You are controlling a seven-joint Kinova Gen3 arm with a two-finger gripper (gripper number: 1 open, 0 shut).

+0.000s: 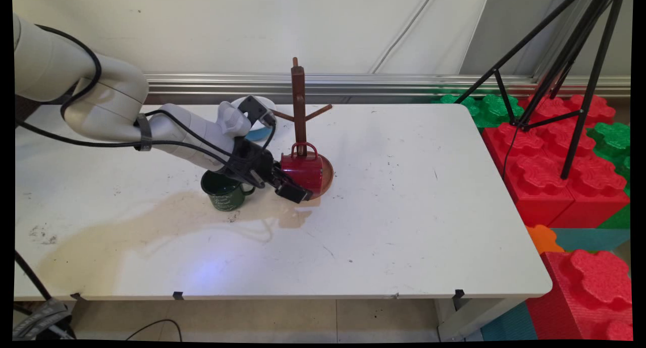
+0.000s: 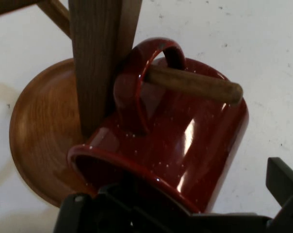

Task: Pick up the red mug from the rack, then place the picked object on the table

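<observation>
Next, my gripper takes hold of the mug by its rim [image 2: 145, 174] to lift the red mug off the wooden peg [image 2: 197, 85].
A red mug [image 1: 304, 171] lies on its side against the post of a wooden mug tree [image 1: 299, 103], its handle threaded over a low peg [image 2: 195, 83]. The mug [image 2: 185, 141] rests above the tree's round base [image 2: 40, 131], with its mouth turned toward my gripper [image 1: 287, 180]. My gripper [image 2: 178, 201] is at the mug's rim and stands open. One finger [image 2: 284, 180] shows clear of the mug's wall, with a gap between them. A dark green mug [image 1: 224, 191] stands upright just under my wrist.
A white and blue bowl [image 1: 259, 126] sits behind the arm near the table's far edge. The arm's brownish shadow [image 1: 151, 227] falls over the white table [image 1: 429, 212] to the front left. A black tripod [image 1: 570, 75] and red and green foam blocks [image 1: 555, 151] stand to the right.
</observation>
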